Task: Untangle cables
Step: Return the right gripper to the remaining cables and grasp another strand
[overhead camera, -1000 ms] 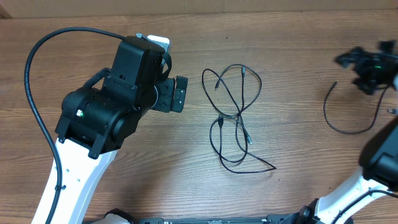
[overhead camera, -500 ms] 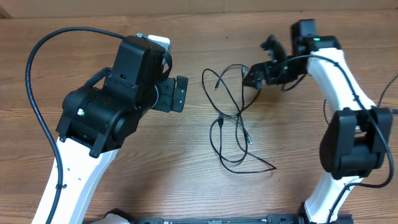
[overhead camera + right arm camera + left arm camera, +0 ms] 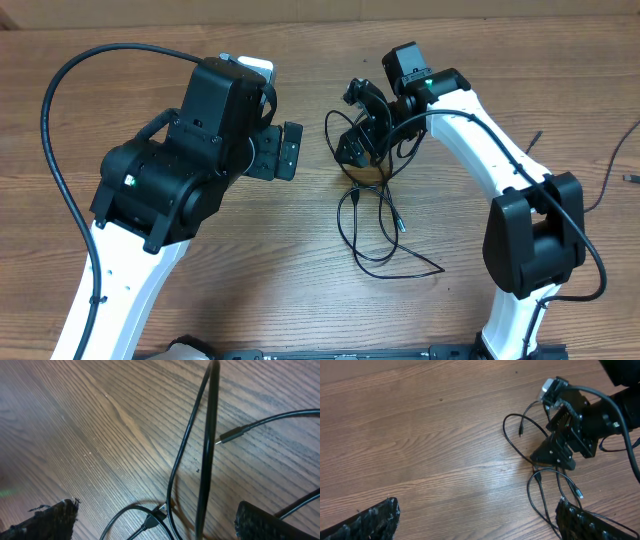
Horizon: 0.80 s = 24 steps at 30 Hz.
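Note:
My right gripper is due to grab one black cable by its raised loop (image 3: 343, 115) (image 3: 206, 462) next, so that I can untangle the cable.
The cables (image 3: 372, 215) are thin black cords tangled in loops at the table's middle. They also show in the left wrist view (image 3: 536, 476) and the right wrist view (image 3: 209, 435). My right gripper (image 3: 352, 152) is open and low over the top of the tangle. In the right wrist view, cords and two small plug ends (image 3: 156, 514) lie between its fingers (image 3: 160, 522). It also shows in the left wrist view (image 3: 560, 445). My left gripper (image 3: 280, 150) is open and empty, left of the tangle. Its fingers (image 3: 480, 525) frame bare wood.
Part of another thin black cable (image 3: 622, 150) lies at the far right edge, mostly hidden by the right arm. The left arm's thick black cable (image 3: 60, 90) arcs over the table's left side. A cardboard wall (image 3: 320, 10) runs along the back.
The right arm has swung from the far right edge across to the cable tangle at the middle and lowered onto it. The left arm has not moved.

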Tool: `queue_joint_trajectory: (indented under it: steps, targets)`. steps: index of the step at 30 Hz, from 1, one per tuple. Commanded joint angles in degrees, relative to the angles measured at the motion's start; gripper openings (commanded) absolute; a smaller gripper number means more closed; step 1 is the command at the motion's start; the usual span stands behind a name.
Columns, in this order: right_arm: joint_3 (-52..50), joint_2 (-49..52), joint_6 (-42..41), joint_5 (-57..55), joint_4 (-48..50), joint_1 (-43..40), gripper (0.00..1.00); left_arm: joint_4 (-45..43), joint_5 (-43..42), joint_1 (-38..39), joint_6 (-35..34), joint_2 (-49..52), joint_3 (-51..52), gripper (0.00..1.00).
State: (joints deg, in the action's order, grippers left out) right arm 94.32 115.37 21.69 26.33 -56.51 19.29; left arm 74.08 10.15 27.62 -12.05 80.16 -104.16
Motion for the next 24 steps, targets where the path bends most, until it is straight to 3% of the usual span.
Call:
queue_joint_trajectory:
  steps: [1, 8, 9, 15, 24]
  targets:
    - [-0.59, 1.2, -0.44, -1.05, 0.7, 0.07, 0.95, -0.15, 0.74, -0.26, -0.39, 0.42, -0.28, 1.0]
    - [-0.59, 2.69, -0.66, -1.01, 0.52, 0.07, 0.12, -0.15, 0.74, -0.26, -0.39, 0.42, -0.28, 0.99]
    - [-0.59, 2.69, -0.74, -1.01, 0.46, 0.04, 0.04, -0.15, 0.74, -0.26, -0.39, 0.42, -0.28, 0.99]
    - [1.09, 2.1, -5.66, -1.27, 0.24, -0.02, 0.04, -0.15, 0.74, -0.26, -0.39, 0.42, -0.28, 0.99]
    - [16.59, -3.87, -13.64, -1.18, -5.4, -1.09, 0.04, -0.15, 0.74, -0.26, -0.39, 0.42, -0.28, 0.99]
